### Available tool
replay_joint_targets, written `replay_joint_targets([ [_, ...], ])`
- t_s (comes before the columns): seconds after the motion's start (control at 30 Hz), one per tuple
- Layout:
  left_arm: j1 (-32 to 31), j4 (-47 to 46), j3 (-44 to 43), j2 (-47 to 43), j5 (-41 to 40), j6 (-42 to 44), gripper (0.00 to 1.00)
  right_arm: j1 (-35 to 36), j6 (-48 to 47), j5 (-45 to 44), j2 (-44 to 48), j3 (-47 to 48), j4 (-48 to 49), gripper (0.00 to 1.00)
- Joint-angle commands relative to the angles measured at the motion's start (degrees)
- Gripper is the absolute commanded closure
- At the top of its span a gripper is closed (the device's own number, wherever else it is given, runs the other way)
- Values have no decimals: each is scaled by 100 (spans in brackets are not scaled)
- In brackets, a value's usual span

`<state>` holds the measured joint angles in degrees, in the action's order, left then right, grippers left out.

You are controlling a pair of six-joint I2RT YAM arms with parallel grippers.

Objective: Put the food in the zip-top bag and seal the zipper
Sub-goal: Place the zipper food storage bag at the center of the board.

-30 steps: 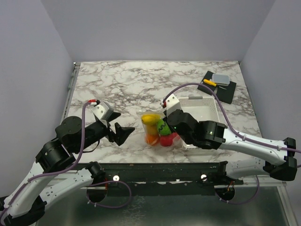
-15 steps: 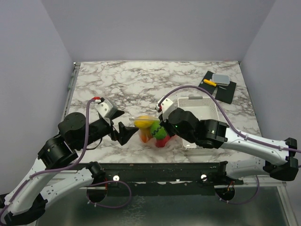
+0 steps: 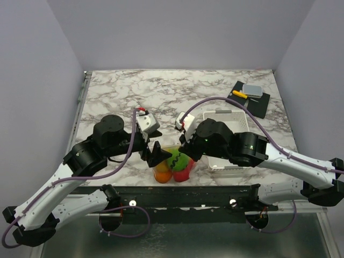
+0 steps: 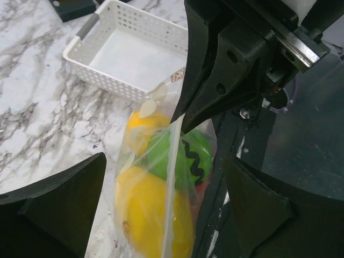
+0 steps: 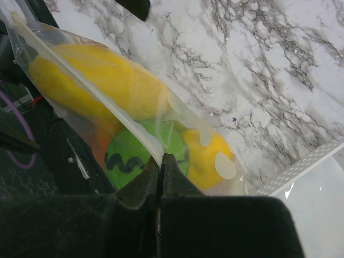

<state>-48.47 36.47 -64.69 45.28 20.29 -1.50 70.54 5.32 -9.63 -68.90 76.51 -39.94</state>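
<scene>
The bag should be grabbed next by its pale zipper strip [image 3: 173, 147] [image 4: 172, 167] with my left gripper, beside my right gripper, so that I can move the bag over the table and lay it down.
The clear zip-top bag [image 3: 171, 167] hangs at the table's front edge, holding the food: a yellow fruit [image 4: 153, 215], a green one with a black zigzag [image 4: 183, 156], plus orange and red pieces [image 3: 183, 173]. My right gripper [image 3: 184, 152] is shut on the pale zipper strip [image 5: 80, 80], pinching it mid-length in the right wrist view [image 5: 161, 157]. My left gripper [image 3: 156, 156] is open. In the left wrist view [image 4: 165, 161] its jaws stand one on each side of the bag, not touching it, and the zipper [image 4: 173, 177] runs down between them.
The white slotted basket [image 3: 228, 134] sits just right of the bag, also seen in the left wrist view [image 4: 134, 54]. A black mat with a grey box and a yellow item [image 3: 250, 95] lies at the back right. The table's front edge is just in front of the bag.
My left arm has swung right until its open jaws straddle the bag. My right gripper has carried the bag slightly nearer and kept its grip on the zipper.
</scene>
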Motion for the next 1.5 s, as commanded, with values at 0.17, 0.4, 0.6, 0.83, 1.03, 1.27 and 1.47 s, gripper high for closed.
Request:
replay_joint_targets([
  [0.17,-14,-83,-159,438,974,123,23,21,-136,616,-4,249,-102,100],
  [0.4,-120,-78,-72,640,1003,123,35,28,-159,672,0,342,-127,100],
  [0.6,-219,-52,-43,787,994,123,46,21,-156,769,106,357,-63,99],
  [0.83,-275,-52,-27,897,1167,300,63,26,-98,722,263,253,77,99],
  [1.03,-312,-52,-34,949,1353,356,92,21,-37,556,382,120,309,100],
  [1.27,-312,-52,-18,870,1340,404,100,21,-15,476,511,41,358,99],
  [1.47,-310,-74,-44,854,964,388,100,21,60,171,741,-67,293,97],
])
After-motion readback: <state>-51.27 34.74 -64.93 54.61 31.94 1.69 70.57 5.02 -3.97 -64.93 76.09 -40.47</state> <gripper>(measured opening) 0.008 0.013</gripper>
